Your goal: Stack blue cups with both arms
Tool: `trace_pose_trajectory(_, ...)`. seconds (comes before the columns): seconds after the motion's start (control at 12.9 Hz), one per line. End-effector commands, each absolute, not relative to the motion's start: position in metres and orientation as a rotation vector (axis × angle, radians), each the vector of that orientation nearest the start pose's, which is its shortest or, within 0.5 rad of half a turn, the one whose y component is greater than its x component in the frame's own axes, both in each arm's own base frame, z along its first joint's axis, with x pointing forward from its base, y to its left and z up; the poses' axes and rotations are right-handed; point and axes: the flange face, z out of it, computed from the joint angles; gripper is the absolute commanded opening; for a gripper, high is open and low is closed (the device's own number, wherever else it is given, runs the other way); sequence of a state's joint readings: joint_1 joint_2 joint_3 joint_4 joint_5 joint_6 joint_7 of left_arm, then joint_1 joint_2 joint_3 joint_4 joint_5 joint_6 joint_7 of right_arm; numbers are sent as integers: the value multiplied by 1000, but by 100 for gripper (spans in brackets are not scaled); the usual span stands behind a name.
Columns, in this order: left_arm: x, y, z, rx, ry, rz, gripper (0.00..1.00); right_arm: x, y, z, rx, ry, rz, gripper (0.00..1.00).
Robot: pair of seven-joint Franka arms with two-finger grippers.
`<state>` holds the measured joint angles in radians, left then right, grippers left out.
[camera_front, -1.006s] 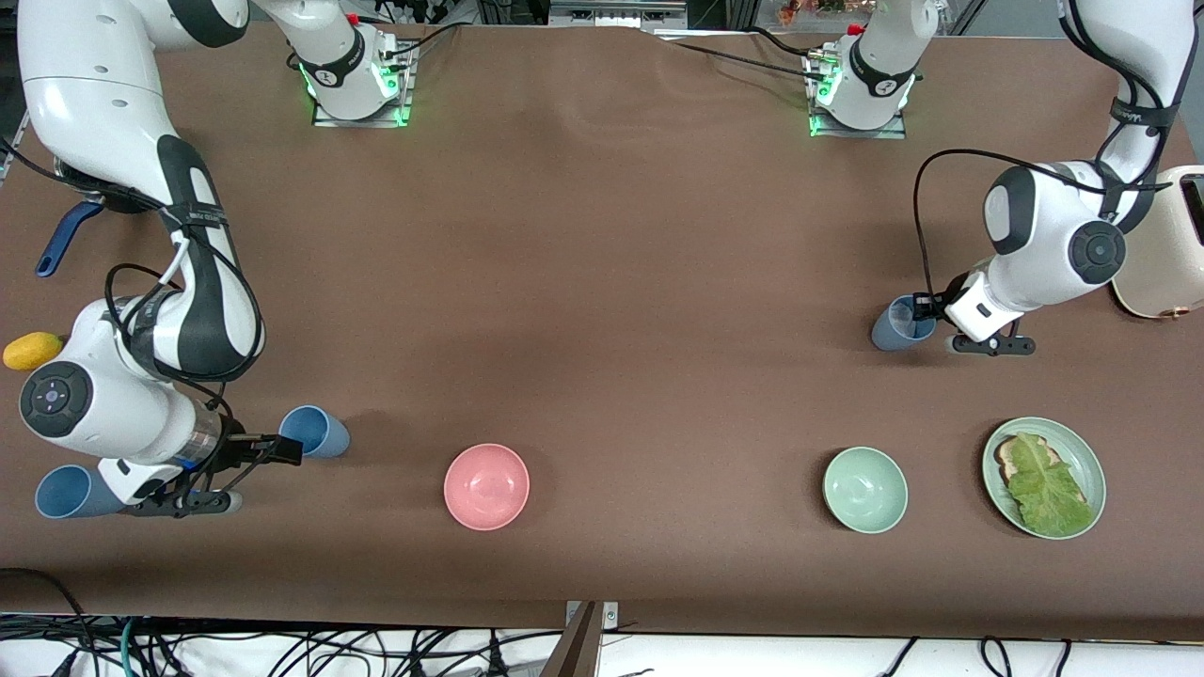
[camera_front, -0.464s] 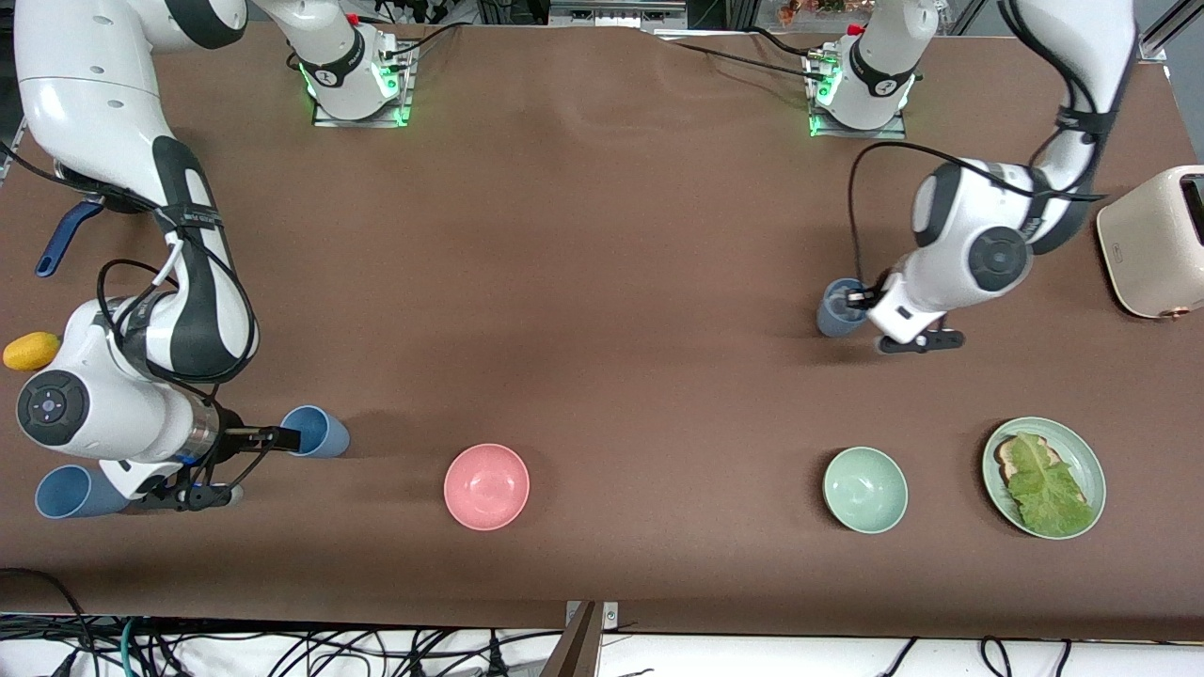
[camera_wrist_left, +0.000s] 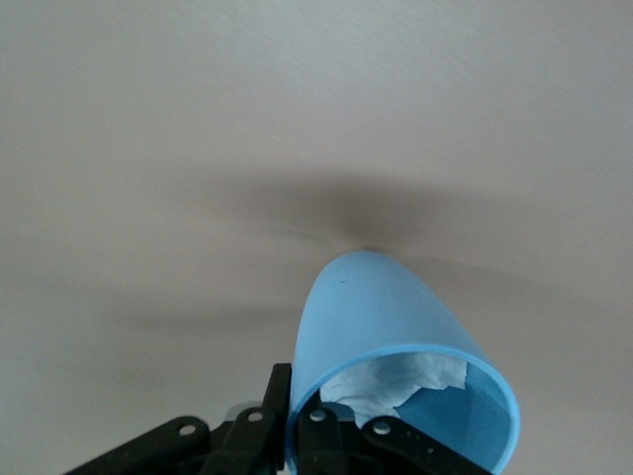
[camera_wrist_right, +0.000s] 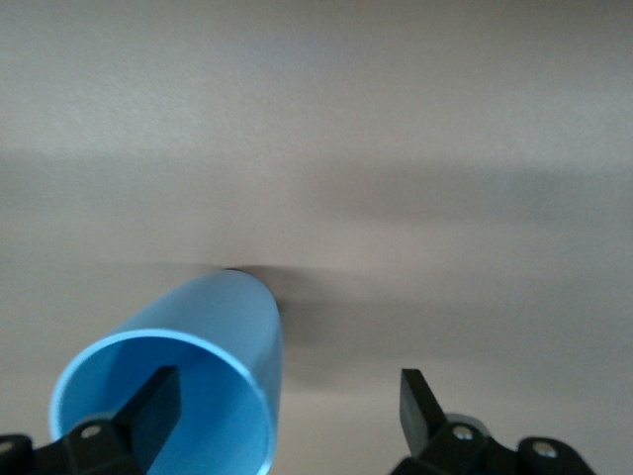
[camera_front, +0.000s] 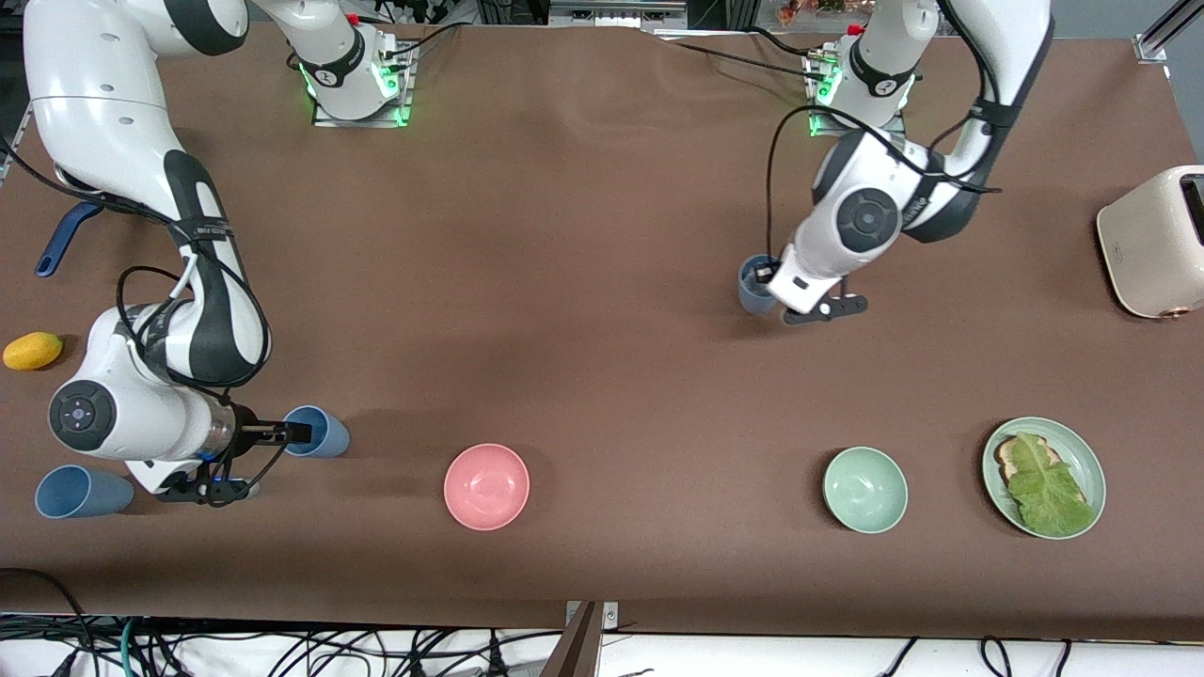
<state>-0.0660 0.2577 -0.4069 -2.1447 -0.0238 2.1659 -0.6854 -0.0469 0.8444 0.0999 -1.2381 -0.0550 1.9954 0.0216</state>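
Note:
My right gripper should grab the blue cup by its open rim to stack it into the grey-blue cup.
My left gripper is shut on the rim of a grey-blue cup and holds it over the middle of the table. In the left wrist view one finger is outside the wall of the cup and the other is inside, beside crumpled white paper. My right gripper is open at the rim of a blue cup standing toward the right arm's end. In the right wrist view one finger is inside this cup and the other is well apart. A third blue cup stands beside the right arm's wrist.
A pink bowl, a mint-green bowl and a green plate with toast and lettuce lie along the edge nearest the front camera. A cream toaster stands at the left arm's end. A yellow fruit and a blue handle are at the right arm's end.
My left gripper has carried the grey-blue cup from near the toaster toward the table's middle. My right gripper has shifted to the blue cup's rim, baring the third cup.

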Motion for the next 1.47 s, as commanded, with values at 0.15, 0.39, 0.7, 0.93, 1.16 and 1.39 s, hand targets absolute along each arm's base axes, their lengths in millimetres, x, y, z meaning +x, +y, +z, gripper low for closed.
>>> trace_pose_trajectory(0.15,470,-344,297,-3135,-493,453,0,740,15,247,-3107,-23,147,49)
trace_pose_trajectory(0.39,477,-412,300,-3146,-661,482,0,738,21,248,-3068,35,164,7)
trace_pose_trajectory(0.7,488,-434,281,-3150,-721,507,0,739,25,256,-3064,106,163,0)
trace_pose_trajectory(0.93,500,-429,262,-3168,-723,426,0,741,31,273,-3062,101,130,0)
trace_pose_trajectory(1.16,504,-424,261,-3167,-712,411,21,746,50,319,-3068,59,162,0)
trace_pose_trajectory(1.39,506,-422,266,-3166,-714,401,100,742,80,338,-3070,6,216,0)
